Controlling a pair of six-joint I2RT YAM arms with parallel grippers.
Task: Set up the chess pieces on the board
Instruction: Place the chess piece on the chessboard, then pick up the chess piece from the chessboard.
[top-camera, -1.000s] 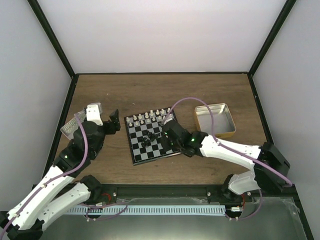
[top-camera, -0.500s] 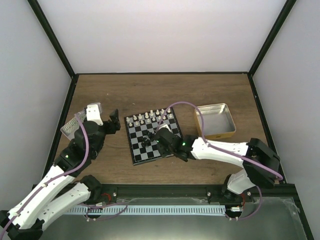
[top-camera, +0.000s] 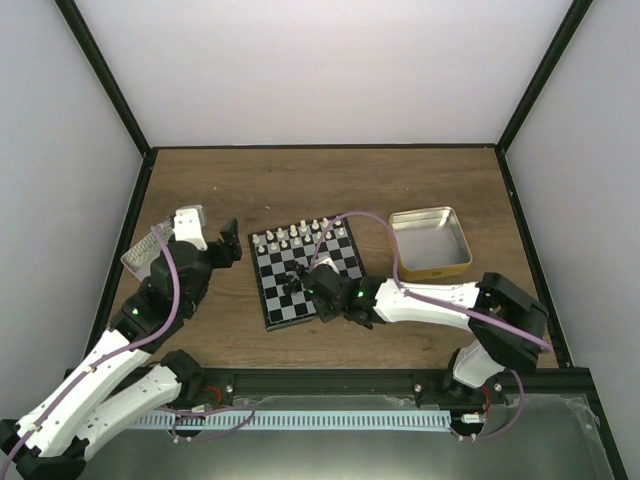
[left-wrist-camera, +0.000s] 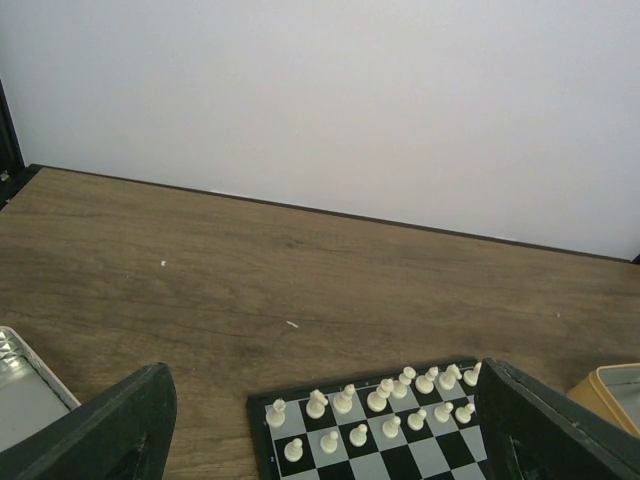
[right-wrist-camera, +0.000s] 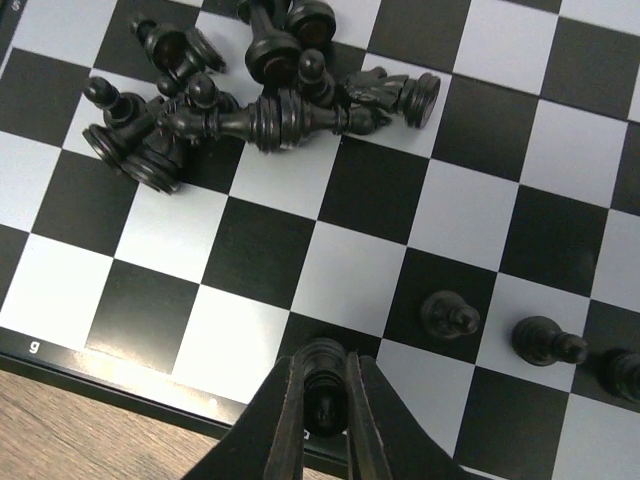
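Observation:
The small black piece is upright over a free dark square and would stand. My right gripper needs to open.
The board (top-camera: 280, 300) lies mid-table, with white pieces (top-camera: 300, 235) in two rows along its far side. A heap of toppled black chess pieces (right-wrist-camera: 250, 90) lies near the board's (right-wrist-camera: 350, 270) middle. Three black pawns (right-wrist-camera: 450, 315) stand in a row near the near edge. My right gripper (right-wrist-camera: 325, 375) is shut on a small black piece (right-wrist-camera: 325, 385), held upright over a dark square by the board's near border; from above this gripper (top-camera: 316, 292) is at the board's near side. My left gripper (left-wrist-camera: 320, 400) is open and empty, left of the board (left-wrist-camera: 380, 465), and also visible from above (top-camera: 222, 248).
An open gold tin (top-camera: 430, 242) sits right of the board; its corner shows in the left wrist view (left-wrist-camera: 610, 385). A silvery tin (top-camera: 150, 250) lies at the far left beside my left arm. Black frame rails edge the wooden table.
My right gripper has slid left along the board's near edge, carrying the black piece. The left arm has stayed still.

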